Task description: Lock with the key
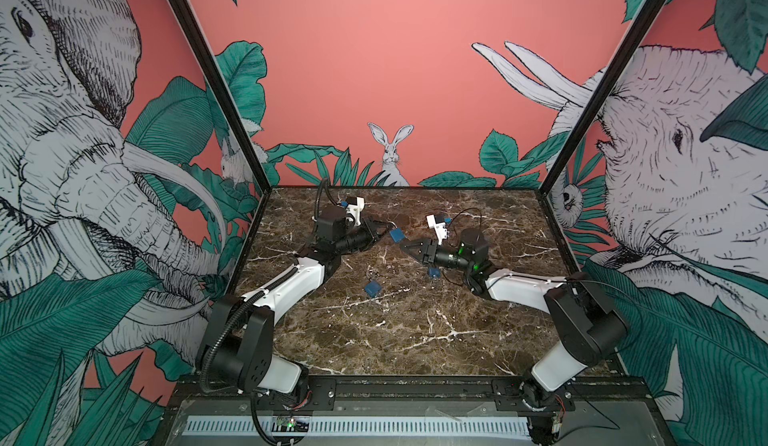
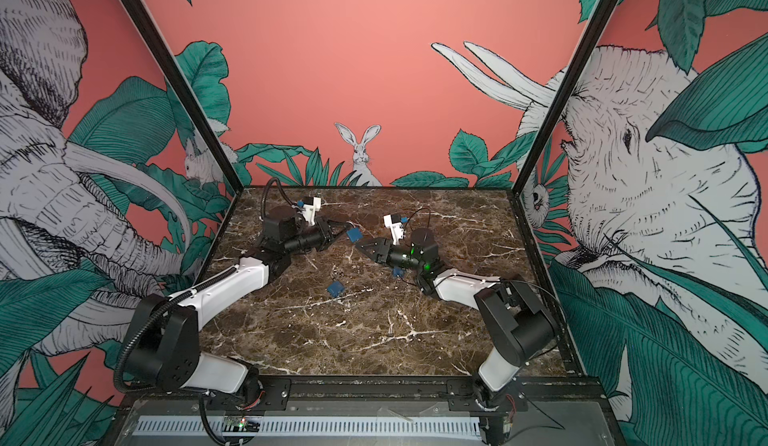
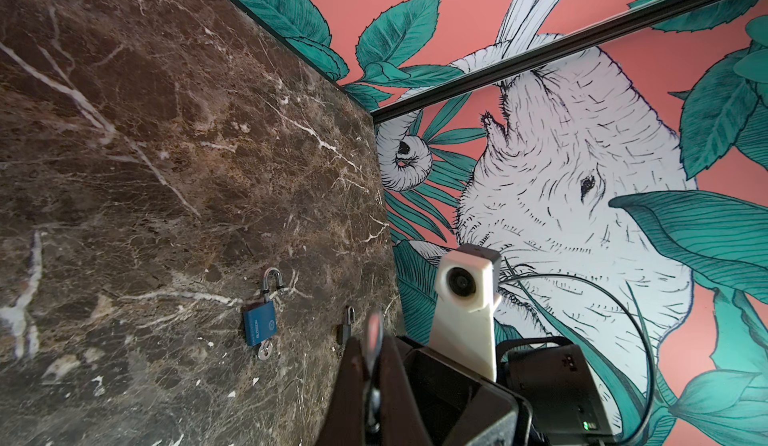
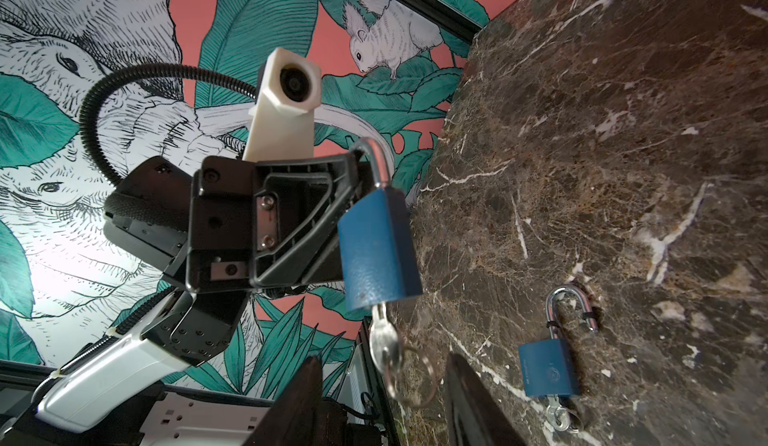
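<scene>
The silver key (image 4: pixel 384 340) should be gripped next by its exposed head at the ring end, so my right gripper can lock the padlock and pull out the key.
A blue padlock (image 4: pixel 378 248) hangs in the air by its silver shackle (image 3: pixel 374 327), and my left gripper (image 3: pixel 372 348) is shut on that shackle. In both top views this padlock (image 1: pixel 397 235) (image 2: pixel 354 235) sits between the two arms near the table's middle. A silver key (image 4: pixel 384 340) with a wire ring (image 4: pixel 411 377) sticks out of the padlock's underside. My right gripper (image 4: pixel 384 365) is open, with one finger on each side of the key and ring, and daylight shows on both sides. Whether the shackle is latched is hidden behind the left gripper (image 4: pixel 359 163).
A second blue padlock (image 4: pixel 548 367) (image 1: pixel 372 288) lies flat on the marble table (image 1: pixel 415 331), its shackle swung open and a key (image 4: pixel 559 417) in it. A third blue padlock (image 1: pixel 434 273) (image 2: pixel 397 272) lies just under the right arm. Enclosure walls stand on three sides.
</scene>
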`<state>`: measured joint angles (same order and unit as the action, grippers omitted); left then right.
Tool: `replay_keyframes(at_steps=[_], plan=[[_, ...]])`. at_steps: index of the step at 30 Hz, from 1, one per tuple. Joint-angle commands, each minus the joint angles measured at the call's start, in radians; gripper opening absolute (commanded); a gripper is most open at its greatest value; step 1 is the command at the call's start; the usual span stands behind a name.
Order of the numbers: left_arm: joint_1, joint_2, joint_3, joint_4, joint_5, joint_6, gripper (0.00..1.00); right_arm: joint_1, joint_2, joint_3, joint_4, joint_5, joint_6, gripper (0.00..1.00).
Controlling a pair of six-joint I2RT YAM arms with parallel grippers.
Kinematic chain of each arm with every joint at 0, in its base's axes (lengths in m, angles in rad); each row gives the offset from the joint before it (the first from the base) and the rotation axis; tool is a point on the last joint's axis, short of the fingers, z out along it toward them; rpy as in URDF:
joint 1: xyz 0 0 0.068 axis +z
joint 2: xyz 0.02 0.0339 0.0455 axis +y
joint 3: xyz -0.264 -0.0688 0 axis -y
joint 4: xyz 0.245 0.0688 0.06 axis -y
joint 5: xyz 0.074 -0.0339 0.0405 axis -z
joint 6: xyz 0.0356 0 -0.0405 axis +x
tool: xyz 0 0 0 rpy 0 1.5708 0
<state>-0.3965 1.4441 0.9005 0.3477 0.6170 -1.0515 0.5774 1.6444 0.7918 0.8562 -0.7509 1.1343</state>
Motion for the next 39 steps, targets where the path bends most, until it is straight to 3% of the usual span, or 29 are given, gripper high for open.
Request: replay_keyframes(at_steps=[1, 14, 18, 28, 39], plan=[[0.003, -0.033, -0.005, 0.059, 0.013, -0.015, 0.0, 0.007, 0.021, 0.033, 0.073, 0.011, 0.012, 0.46], [0.003, -0.035, -0.013, 0.064, 0.017, -0.018, 0.0, 0.009, 0.05, 0.05, 0.129, 0.016, 0.042, 0.28], [0.004, -0.033, -0.016, 0.068, 0.019, -0.019, 0.0, 0.009, 0.073, 0.055, 0.183, 0.001, 0.078, 0.19], [0.003, -0.027, -0.029, 0.088, 0.009, -0.027, 0.0, 0.01, 0.078, 0.03, 0.233, 0.0, 0.104, 0.11], [0.002, -0.001, -0.056, 0.19, -0.007, -0.086, 0.0, 0.019, 0.069, 0.034, 0.198, 0.001, 0.086, 0.14]])
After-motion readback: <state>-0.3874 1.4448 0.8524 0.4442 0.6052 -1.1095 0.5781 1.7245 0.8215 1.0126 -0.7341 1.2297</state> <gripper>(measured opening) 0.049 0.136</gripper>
